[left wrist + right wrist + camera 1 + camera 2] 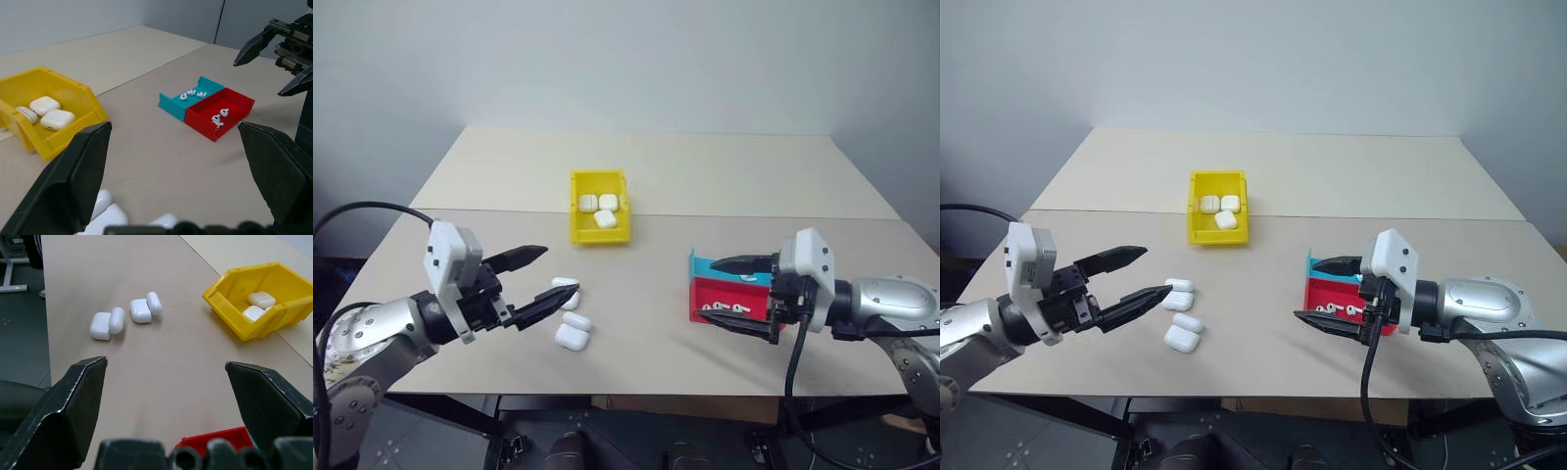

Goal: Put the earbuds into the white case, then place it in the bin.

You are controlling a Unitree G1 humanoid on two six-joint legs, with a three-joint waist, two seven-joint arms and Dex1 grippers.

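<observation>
The left gripper grabs the white case by the short sides of its body next. Another open case [575, 330] lies close along the white case's long edge.
Two white cases lie open on the near table, one [1178, 294] by my left gripper's lower fingertip, the other [1184, 332] just nearer me. Both also show in the right wrist view, as case [145, 309] and case [107, 324]. Tiny white earbuds [191, 93] lie in the tray's teal half, and more earbuds [217, 117] in its red half. The yellow bin [599, 233] stands mid-table and holds three shut cases [598, 208]. My left gripper [558, 271] hovers open beside the open cases, holding nothing. My right gripper [705, 289] is open and empty at the tray's near-left side.
The red-and-teal tray [722, 290] sits at the right, close to the front edge. A seam [783, 218] runs across the table beneath the bin, with bare tabletop beyond. Bare surface separates the open cases from the tray.
</observation>
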